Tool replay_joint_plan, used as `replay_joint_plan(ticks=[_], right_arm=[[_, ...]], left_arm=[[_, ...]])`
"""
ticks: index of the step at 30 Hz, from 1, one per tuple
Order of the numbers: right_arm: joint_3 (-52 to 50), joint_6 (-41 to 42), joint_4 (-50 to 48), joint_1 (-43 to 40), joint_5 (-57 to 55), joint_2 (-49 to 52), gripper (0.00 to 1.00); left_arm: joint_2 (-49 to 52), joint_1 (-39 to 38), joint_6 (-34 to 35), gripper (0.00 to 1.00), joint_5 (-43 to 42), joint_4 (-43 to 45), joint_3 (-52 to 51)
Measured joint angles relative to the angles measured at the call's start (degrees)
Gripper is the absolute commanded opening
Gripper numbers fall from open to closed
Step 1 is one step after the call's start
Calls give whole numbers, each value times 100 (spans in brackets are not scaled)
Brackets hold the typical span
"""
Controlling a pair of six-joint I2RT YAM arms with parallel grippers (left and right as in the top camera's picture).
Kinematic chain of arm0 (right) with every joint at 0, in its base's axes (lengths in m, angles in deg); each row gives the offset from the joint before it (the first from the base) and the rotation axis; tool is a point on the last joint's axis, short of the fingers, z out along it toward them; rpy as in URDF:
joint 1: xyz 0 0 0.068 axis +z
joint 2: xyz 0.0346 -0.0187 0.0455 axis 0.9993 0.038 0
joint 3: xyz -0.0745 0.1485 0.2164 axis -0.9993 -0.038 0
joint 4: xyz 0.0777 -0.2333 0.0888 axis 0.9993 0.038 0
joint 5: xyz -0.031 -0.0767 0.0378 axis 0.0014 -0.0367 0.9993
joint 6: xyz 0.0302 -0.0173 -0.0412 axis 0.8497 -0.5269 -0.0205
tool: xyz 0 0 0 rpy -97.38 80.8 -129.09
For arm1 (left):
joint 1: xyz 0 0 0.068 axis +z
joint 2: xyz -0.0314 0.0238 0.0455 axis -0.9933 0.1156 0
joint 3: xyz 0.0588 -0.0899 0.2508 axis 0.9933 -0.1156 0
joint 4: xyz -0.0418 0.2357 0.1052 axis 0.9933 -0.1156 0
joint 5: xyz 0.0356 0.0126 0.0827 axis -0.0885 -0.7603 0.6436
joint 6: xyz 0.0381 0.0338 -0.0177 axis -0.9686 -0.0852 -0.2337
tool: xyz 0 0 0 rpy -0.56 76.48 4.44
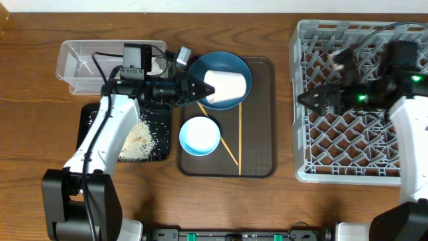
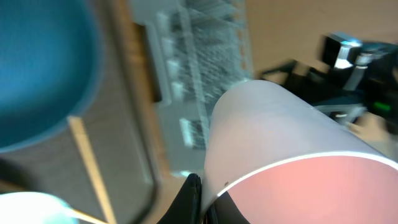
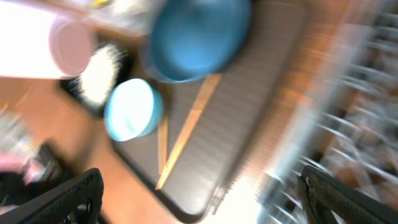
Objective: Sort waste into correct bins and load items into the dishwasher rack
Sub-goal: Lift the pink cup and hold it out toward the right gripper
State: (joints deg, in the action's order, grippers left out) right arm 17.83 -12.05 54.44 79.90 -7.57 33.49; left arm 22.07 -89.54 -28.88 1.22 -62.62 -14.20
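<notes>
My right gripper next grips the cup around its closed base end [image 1: 239,85], opposite the cup's pinched rim, to load it opening down in the dishwasher rack [image 1: 348,144].
My left gripper [image 1: 208,89] is shut on the rim of a cup [image 1: 226,87], white outside and pinkish inside, lying sideways above the dark blue plate [image 1: 227,65]. In the left wrist view the black fingers [image 2: 194,193] pinch the wall of the cup [image 2: 280,137]. A white bowl [image 1: 199,136] with a pale blue inside and two chopsticks [image 1: 239,137] lie on the brown tray [image 1: 261,120]. Over the left edge of the grey dishwasher rack [image 1: 348,144] my right gripper [image 1: 313,100] hangs open and empty, its fingertips [image 3: 68,199] wide apart in the blurred right wrist view.
The clear tub [image 1: 87,60] stands at the back left. In front of it the black tray [image 1: 157,127] holds white rice scraps [image 1: 137,140]. The left arm reaches across both bins.
</notes>
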Motion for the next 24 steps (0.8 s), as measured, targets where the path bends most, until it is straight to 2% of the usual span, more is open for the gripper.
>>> replay_joint_plan(ticks=[3, 6, 19, 24], right_arm=[[-234, -328, -337, 385, 511, 0, 96], [-374, -490, -621, 721, 817, 2, 89], [-424, -682, -1779, 1950, 1582, 2, 91], [-424, -754, -2138, 2103, 1987, 2, 85]], left_arm=[[0, -72, 98, 6, -404, 0, 0], [0, -164, 186, 6, -645, 0, 0], [0, -365, 293, 6, -1290, 0, 0], [0, -365, 293, 6, -1364, 0, 0]])
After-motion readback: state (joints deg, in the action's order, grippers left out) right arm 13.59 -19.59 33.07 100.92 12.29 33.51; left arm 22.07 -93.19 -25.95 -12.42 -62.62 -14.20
